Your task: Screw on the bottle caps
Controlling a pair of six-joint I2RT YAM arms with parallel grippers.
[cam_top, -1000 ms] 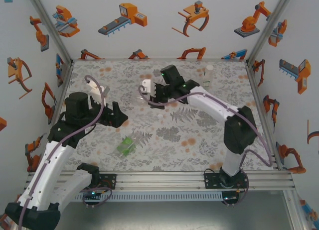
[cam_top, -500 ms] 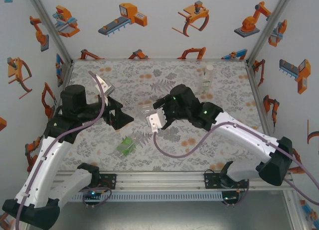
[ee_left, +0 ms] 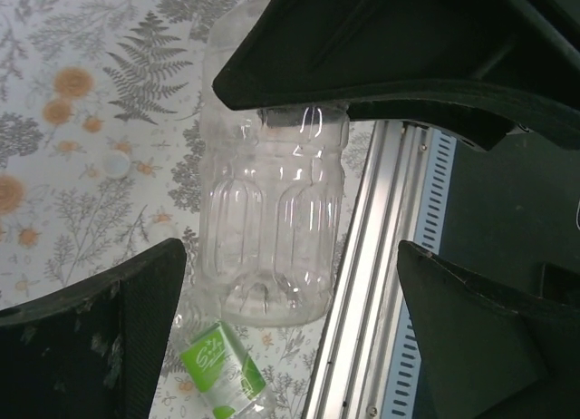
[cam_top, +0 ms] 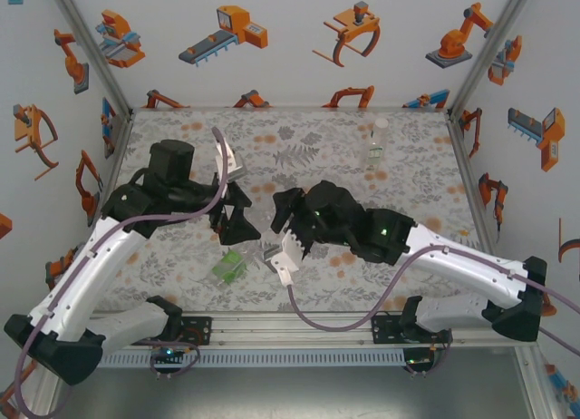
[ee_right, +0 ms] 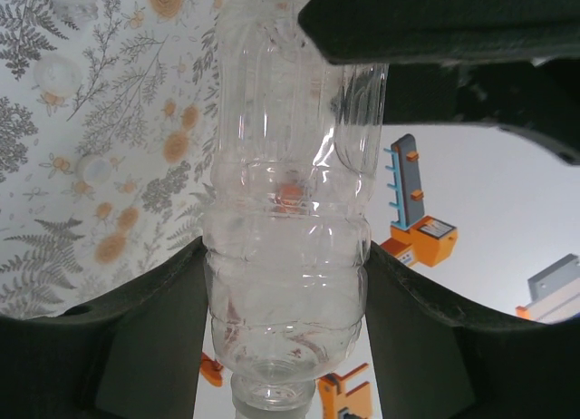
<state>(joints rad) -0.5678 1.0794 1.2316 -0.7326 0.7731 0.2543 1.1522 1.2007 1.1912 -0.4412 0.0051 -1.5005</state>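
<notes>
My left gripper grabs the clear bottle's lower body at the bottle's base next, leaving the bottle's neck free for screwing on a cap.
My right gripper (ee_right: pixel 285 256) is shut on a clear bottle (ee_right: pixel 285 219), its neck pointing towards the camera. In the top view that right gripper (cam_top: pixel 283 218) holds the clear bottle (cam_top: pixel 269 248) over the table's front middle. My left gripper (cam_top: pixel 237 221) hangs just left of it, open. In the left wrist view the left gripper (ee_left: pixel 290 256) has its fingers (ee_left: pixel 100 337) spread wide on either side of the clear bottle's (ee_left: pixel 272 219) base, not touching it. A green bottle (cam_top: pixel 228 265) lies on its side below. White caps (ee_right: pixel 56 74) (ee_right: pixel 93 170) lie loose on the table.
A second clear bottle (cam_top: pixel 378 140) stands upright at the back right, a white cap on top. Another white cap (ee_left: pixel 115 164) lies on the floral table (cam_top: pixel 390 192). The aluminium rail (cam_top: pixel 299 321) runs along the front edge, close under the held bottle. Printed walls enclose three sides.
The right arm swung from the table's far middle to the front, carrying the clear bottle. The left gripper moved right and forward until its open fingers flank the bottle.
</notes>
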